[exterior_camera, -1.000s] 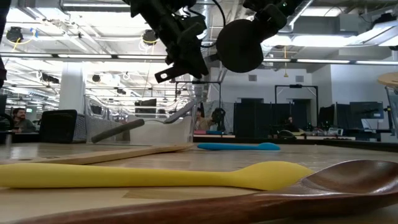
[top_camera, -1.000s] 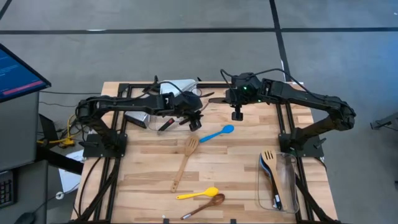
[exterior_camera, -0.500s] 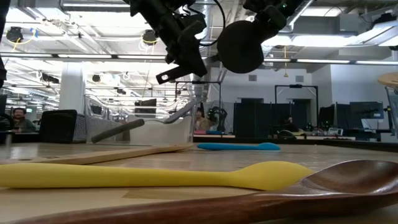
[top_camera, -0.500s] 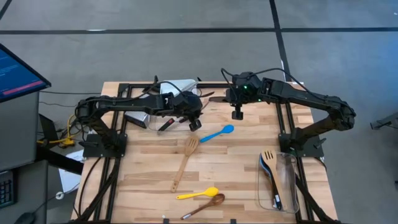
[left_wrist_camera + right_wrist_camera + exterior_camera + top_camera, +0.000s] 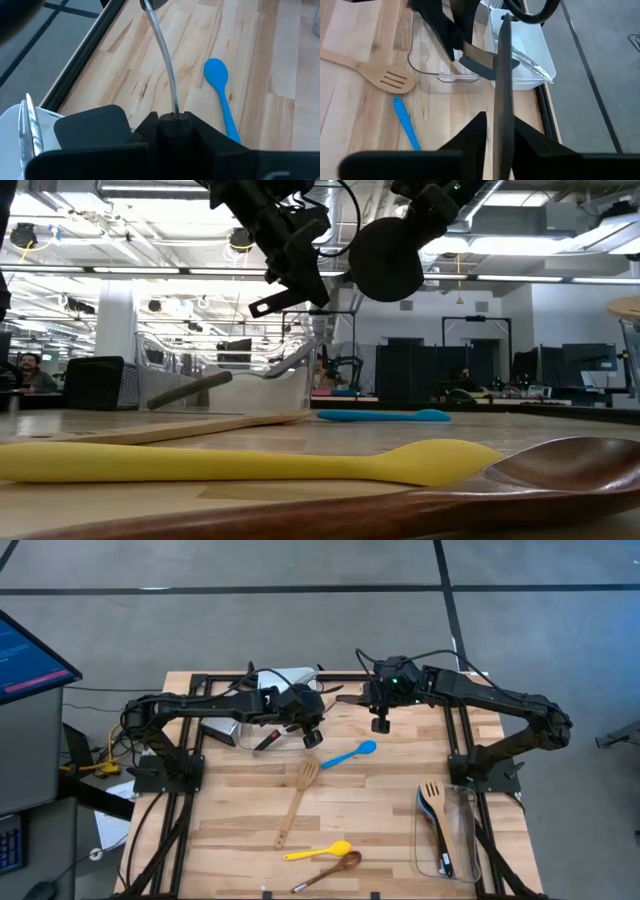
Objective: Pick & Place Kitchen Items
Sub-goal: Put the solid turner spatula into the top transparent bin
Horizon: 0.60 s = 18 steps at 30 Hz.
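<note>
My left gripper holds the spatula's black handle high in the air, so it needs to move the spatula about 13 cm across, toward the clear tub, and lower it about 10 cm before releasing it.
A black spatula with a thin metal shaft (image 5: 167, 75) hangs in the air between my two grippers, over the table's far middle. My left gripper (image 5: 172, 125) is shut on its black handle, and the dark blade (image 5: 90, 130) sticks out toward my right gripper. My right gripper (image 5: 501, 145) stands with its fingers slightly apart on either side of the blade (image 5: 502, 75), at the spatula's other end. A blue spoon (image 5: 350, 753), a wooden slotted turner (image 5: 298, 795), a yellow spoon (image 5: 318, 851) and a brown wooden spoon (image 5: 330, 870) lie flat on the table. My left gripper pinches the spatula's black handle (image 5: 173, 116) between its two fingers, away from the blade. The fingers slant down from the table's left, across the handle. The spatula is lifted clear of the table, its blade (image 5: 268, 304) jutting sideways.
A clear tub (image 5: 255, 730) with a dark knife and a white tub (image 5: 285, 678) stand at the far left, right below and behind my left gripper. Another clear tub (image 5: 447, 830) holding several utensils lies at the near right. Black frame rails (image 5: 460, 740) run along the table's sides.
</note>
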Available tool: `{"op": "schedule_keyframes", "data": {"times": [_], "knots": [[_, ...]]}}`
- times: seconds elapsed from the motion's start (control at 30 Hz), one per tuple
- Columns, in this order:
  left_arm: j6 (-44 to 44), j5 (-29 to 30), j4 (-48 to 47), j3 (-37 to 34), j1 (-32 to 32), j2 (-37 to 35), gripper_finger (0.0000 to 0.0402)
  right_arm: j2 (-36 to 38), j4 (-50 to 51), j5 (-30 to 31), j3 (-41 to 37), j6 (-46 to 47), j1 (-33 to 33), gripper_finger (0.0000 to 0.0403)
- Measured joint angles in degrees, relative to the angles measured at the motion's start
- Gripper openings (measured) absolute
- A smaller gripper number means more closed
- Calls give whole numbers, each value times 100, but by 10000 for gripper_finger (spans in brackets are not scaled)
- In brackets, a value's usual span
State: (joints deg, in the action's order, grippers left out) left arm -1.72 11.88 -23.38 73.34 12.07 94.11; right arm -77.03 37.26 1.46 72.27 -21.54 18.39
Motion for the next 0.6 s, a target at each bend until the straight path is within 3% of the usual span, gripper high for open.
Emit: {"op": "schedule_keyframes", "data": {"times": [0.17,0.6], "knots": [[109,-136,-16,-2,135,-84,40,173,290,189,2,4,13,98],[110,-1409,-714,-7,789,-315,40,1108,1297,461,0,157,13,177]]}}
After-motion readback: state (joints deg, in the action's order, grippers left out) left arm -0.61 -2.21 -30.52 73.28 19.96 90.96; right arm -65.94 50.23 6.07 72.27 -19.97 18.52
